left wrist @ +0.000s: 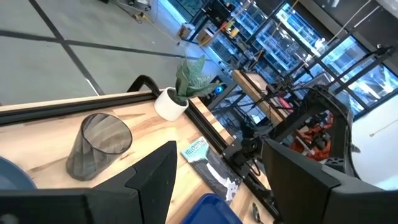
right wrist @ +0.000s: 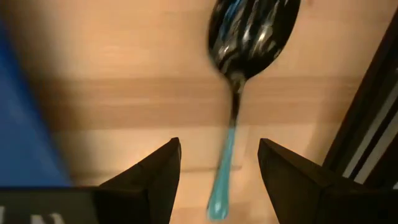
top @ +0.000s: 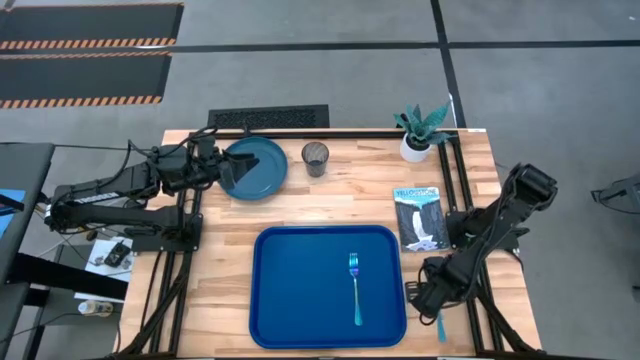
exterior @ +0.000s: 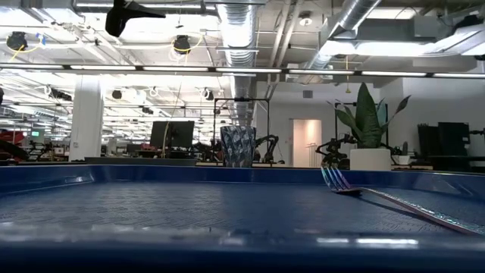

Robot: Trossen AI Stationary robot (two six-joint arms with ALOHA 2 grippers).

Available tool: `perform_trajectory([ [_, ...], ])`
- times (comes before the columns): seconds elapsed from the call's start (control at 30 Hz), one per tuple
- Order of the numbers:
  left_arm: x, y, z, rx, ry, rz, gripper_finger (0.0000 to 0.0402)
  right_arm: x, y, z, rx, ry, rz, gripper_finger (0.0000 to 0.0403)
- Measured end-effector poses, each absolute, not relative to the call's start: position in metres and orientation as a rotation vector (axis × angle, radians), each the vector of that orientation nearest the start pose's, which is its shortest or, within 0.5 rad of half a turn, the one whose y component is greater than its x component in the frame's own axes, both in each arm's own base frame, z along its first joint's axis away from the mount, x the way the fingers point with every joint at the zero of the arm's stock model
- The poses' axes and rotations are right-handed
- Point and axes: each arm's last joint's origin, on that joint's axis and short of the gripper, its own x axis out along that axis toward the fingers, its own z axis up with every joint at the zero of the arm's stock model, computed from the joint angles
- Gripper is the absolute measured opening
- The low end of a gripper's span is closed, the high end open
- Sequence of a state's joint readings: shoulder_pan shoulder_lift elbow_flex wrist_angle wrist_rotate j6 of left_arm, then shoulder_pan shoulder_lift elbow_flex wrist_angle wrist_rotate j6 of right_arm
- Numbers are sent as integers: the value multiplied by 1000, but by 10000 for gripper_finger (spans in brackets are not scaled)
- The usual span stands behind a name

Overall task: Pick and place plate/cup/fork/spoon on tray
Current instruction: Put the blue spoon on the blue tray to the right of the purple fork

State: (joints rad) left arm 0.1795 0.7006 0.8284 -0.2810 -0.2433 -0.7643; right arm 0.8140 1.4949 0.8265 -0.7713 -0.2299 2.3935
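Observation:
Next, my right gripper grabs the spoon by its thin neck behind the bowl (right wrist: 236, 101) to set the spoon on the tray.
The teal plate (top: 262, 168) lies at the table's far left, and the clear cup (top: 315, 158) stands upright just right of it. The blue tray (top: 290, 300) lies at the near middle with the fork (top: 355, 288) flat in its right half, tines toward the far edge. The spoon (right wrist: 231, 106) lies flat on the wood right of the tray; in the high view only its handle end (top: 441, 325) shows. My left gripper (top: 238, 168) is open over the plate's left part; no touch shows. My right gripper (right wrist: 219, 142) is open above the spoon's handle, a finger on either side.
A white pot with a green plant (top: 420, 135) stands at the far right corner. A flat package (top: 420, 216) lies right of the tray's far corner. Black frame rails (top: 470, 200) run along the table's right edge, close to the spoon.

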Motion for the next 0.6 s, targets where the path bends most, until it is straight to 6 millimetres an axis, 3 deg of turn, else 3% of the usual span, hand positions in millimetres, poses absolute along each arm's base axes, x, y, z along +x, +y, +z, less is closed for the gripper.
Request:
perform_trajectory([
  [0.2,144,34,350,-745,-26,487,222,174,161,196,1491,1252,-1024,225],
  [0.33,144,35,350,-741,-42,522,222,168,142,222,1493,1083,-969,223],
  [0.43,143,36,350,-743,-52,540,222,153,133,230,1453,1091,-1017,223],
  [0.6,144,35,350,-764,-57,539,222,150,142,229,1450,1145,-976,223],
])
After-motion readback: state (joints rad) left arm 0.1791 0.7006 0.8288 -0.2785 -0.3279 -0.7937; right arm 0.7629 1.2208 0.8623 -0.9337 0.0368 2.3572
